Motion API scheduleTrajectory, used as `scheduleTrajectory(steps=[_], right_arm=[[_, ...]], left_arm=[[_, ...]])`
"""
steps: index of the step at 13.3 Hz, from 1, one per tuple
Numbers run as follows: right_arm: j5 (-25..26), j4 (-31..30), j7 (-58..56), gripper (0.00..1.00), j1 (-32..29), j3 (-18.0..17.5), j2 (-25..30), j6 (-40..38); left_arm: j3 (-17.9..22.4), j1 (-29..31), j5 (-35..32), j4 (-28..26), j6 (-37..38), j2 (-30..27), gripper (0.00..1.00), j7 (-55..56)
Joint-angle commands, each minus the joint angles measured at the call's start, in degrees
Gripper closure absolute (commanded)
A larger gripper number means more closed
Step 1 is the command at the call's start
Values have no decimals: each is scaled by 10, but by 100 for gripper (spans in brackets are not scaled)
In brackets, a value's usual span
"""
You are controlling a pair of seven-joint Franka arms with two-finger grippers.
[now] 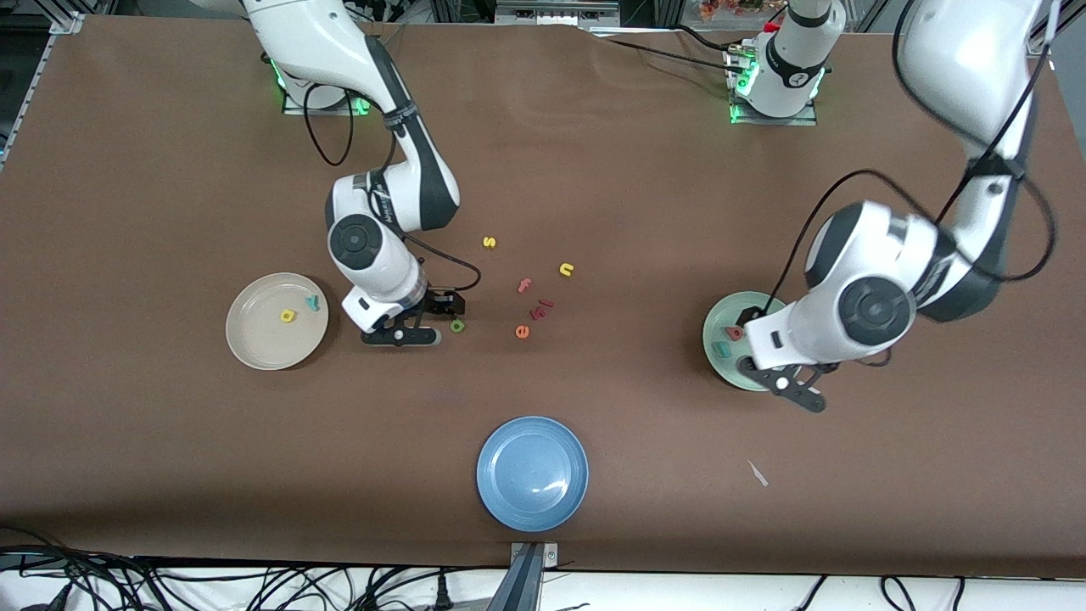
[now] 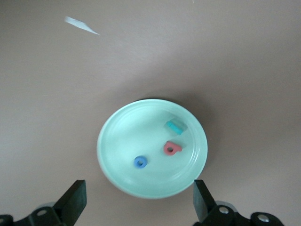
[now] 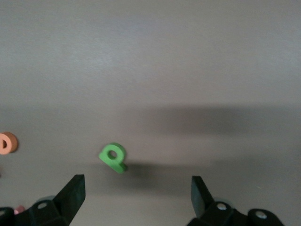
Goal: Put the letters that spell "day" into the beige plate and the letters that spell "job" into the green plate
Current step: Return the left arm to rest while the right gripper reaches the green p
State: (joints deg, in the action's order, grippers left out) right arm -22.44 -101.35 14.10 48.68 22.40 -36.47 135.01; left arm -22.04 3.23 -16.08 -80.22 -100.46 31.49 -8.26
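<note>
I should first lower my right gripper about 4 cm and move it about 3 cm toward the green "d", because tabletop shows between the letter and my fingers, and they would miss if I closed now.
The beige plate (image 1: pixel 254 344) holds the yellow "a" (image 1: pixel 288 316) and the teal "y" (image 1: pixel 313 302). The green "d" (image 1: pixel 457 325) (image 3: pixel 113 157) lies on the table beside it, toward the table's middle. My right gripper (image 1: pixel 428 321) (image 3: pixel 136 188) hovers open next to the "d", nothing between its fingers. The green plate (image 1: pixel 721 318) (image 2: pixel 122 132) holds the salmon "b" (image 1: pixel 735 333) (image 2: pixel 172 148), the teal "j" (image 1: pixel 721 349) (image 2: pixel 174 126) and the blue "o" (image 2: pixel 139 162). My left gripper (image 1: pixel 768 361) (image 2: pixel 138 193) hangs open and empty over that plate's rim.
Loose letters lie mid-table: yellow "s" (image 1: pixel 489 242), yellow "n" (image 1: pixel 567 269), pink "f" (image 1: pixel 524 285), red pieces (image 1: pixel 541 307), orange "e" (image 1: pixel 522 332) (image 3: pixel 6 142). A blue plate (image 1: pixel 532 473) sits nearest the front camera. A white scrap (image 1: pixel 758 473) (image 2: pixel 81 26) lies near the green plate.
</note>
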Motion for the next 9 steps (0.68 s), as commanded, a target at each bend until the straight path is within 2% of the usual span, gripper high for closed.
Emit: scheduleTrajectory(steps=[1, 3, 5, 7, 9], right_arm=[[-16, 46, 4, 0, -3, -9, -33, -4], [-16, 47, 5, 0, -3, -11, -47, -4], [-16, 55, 4, 0, -3, -19, -59, -4], [-16, 67, 3, 0, -3, -23, -69, -9], [-16, 73, 1, 1, -6, -24, -76, -10]], left_arm=[[2, 5, 0, 53, 73, -32, 0, 1], [4, 4, 7, 120, 148, -35, 0, 4], [4, 7, 8, 155, 196, -43, 0, 4], [10, 23, 21, 148, 211, -88, 0, 14], [58, 20, 82, 71, 201, -165, 0, 84]])
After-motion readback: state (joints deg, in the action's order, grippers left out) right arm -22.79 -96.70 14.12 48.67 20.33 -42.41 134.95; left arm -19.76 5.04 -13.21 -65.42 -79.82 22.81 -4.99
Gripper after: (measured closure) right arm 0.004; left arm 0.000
